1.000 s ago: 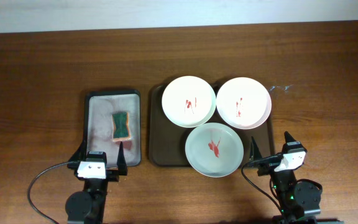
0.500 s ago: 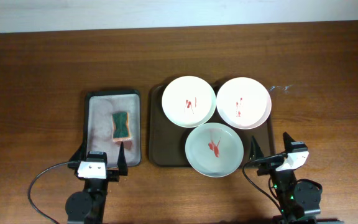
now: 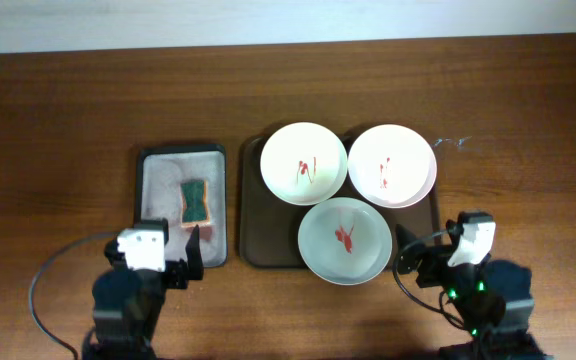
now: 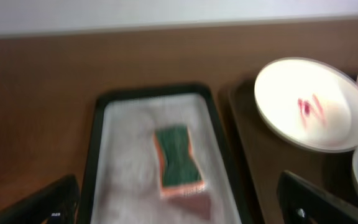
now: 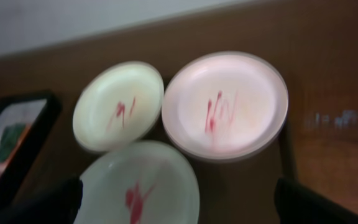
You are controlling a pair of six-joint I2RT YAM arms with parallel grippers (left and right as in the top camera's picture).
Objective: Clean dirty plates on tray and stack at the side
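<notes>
The smeared side of the pale green plate [image 3: 344, 240] has to stay free to clean. My right gripper should next grab the plate's rim on the side away from the sponge.
Three plates with red sauce smears lie on the dark brown tray [image 3: 252, 215]: a white plate [image 3: 303, 162] at the back left, a pale pink plate [image 3: 391, 165] at the back right, a pale green plate [image 3: 344, 240] at the front. My left gripper [image 3: 160, 258] is open and empty at the near end of the small sponge tray. My right gripper [image 3: 430, 250] is open and empty just right of the green plate. The right wrist view shows the white plate [image 5: 118, 106], pink plate [image 5: 225, 104] and green plate [image 5: 143, 183] between its open fingers [image 5: 179, 202].
A smaller grey-bottomed tray [image 3: 158, 205] left of the big tray holds a green sponge [image 3: 195, 202]; it also shows in the left wrist view [image 4: 178, 160] ahead of the open fingers [image 4: 179, 202]. Bare wooden table [image 3: 528, 150] lies around both trays.
Both arms have risen and tipped forward toward the trays; the left wrist now overlaps the sponge tray's near edge. Plates and sponge have not moved.
</notes>
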